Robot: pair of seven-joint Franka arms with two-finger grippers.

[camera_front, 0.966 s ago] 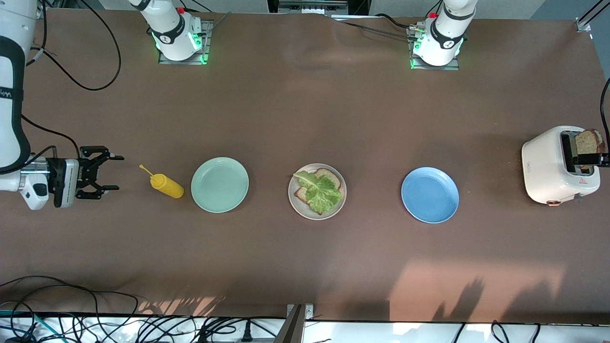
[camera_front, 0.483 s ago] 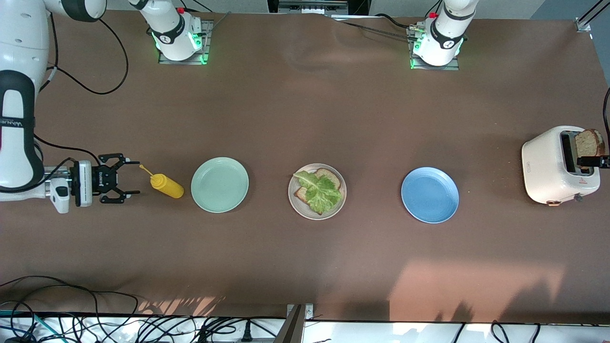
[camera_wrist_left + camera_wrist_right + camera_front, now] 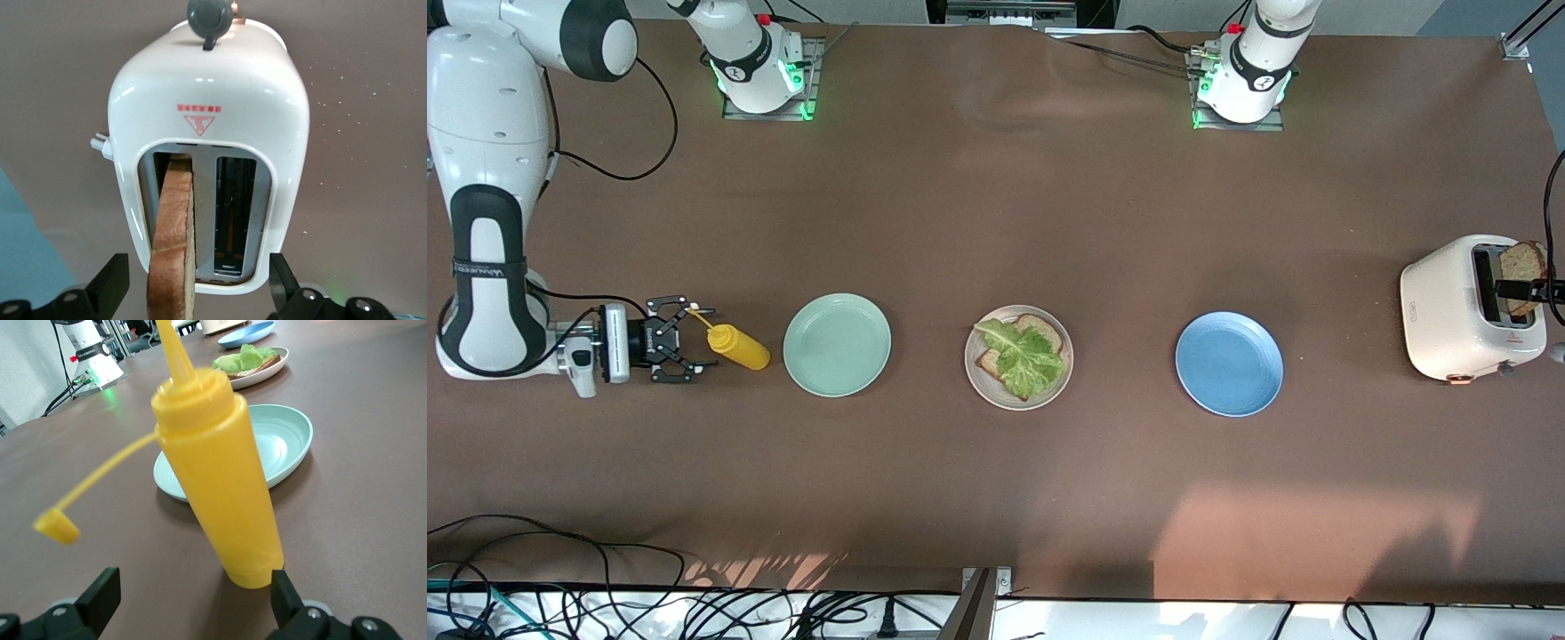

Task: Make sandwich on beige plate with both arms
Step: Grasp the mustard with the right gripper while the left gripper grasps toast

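Observation:
My right gripper must move about 5 cm toward the yellow bottle and about 1 cm down before closing on it.
The beige plate [image 3: 972,366] lies mid-table with one brown toast slice [image 3: 1042,328] and a green lettuce leaf [image 3: 1021,357] on top. It also shows far off as the beige plate [image 3: 267,373] in the right wrist view. A second toast slice [image 3: 1522,263] stands in a slot of the white toaster [image 3: 1449,307]. My left gripper [image 3: 198,297] hovers over that toaster [image 3: 207,87], open, its fingers well clear on either side of the toast [image 3: 172,247]. My right gripper [image 3: 687,343] sits low and open at a yellow squeeze bottle [image 3: 738,348]. The bottle's base [image 3: 250,570] is close to one finger.
A mint green plate [image 3: 837,344] lies between the bottle and the beige plate. A blue plate [image 3: 1229,363] lies between the beige plate and the toaster. The bottle's cap [image 3: 57,525] hangs off on its tether. Cables run along the table edge nearest the front camera.
My right gripper has slid along the table toward the yellow bottle and now reaches it. My left gripper has shifted slightly at the toaster.

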